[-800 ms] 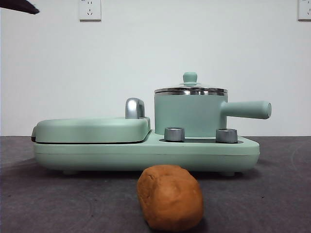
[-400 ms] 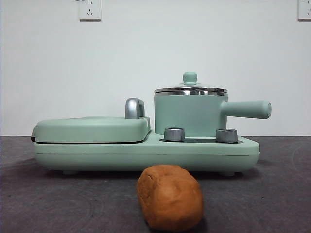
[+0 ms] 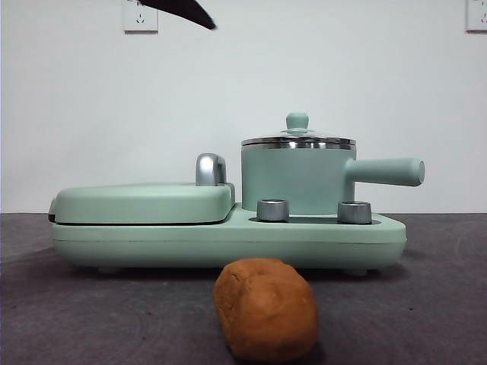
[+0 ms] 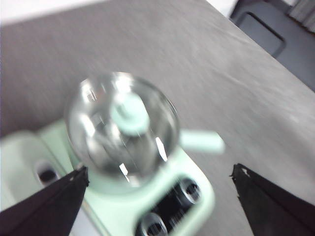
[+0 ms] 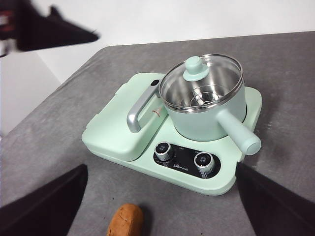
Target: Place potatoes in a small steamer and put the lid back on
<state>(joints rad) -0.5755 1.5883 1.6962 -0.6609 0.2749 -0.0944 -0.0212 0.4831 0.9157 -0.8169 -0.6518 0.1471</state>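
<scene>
My left gripper needs to pick up the glass lid by its narrow mint-green knob (image 3: 297,122) next, because the lid is as wide as the whole steamer (image 3: 297,179).
The potato (image 3: 265,308), an orange-brown oblong lump, lies on the grey table in front of the appliance; it also shows in the right wrist view (image 5: 125,220). The small mint-green steamer (image 3: 297,179) stands on the appliance's right side, its handle pointing right. The glass lid (image 3: 298,141) with its mint knob sits on it. My left gripper (image 4: 157,196) is open and empty, high above the lid (image 4: 123,123); its view is blurred. It shows as a black tip (image 3: 186,11) at the top of the front view. My right gripper (image 5: 157,201) is open and empty, high over the table's front, looking down on the steamer (image 5: 206,123).
The flat mint-green griddle cover (image 3: 144,201) with a chrome handle (image 3: 211,169) lies shut on the appliance's left. Two steel knobs (image 3: 273,210) stand on the base in front of the pot. A white wall with sockets is behind.
The black tip sat at the front view's top left corner, went almost out of view, and now shows further right along the top edge. Potato, steamer and lid have not moved.
</scene>
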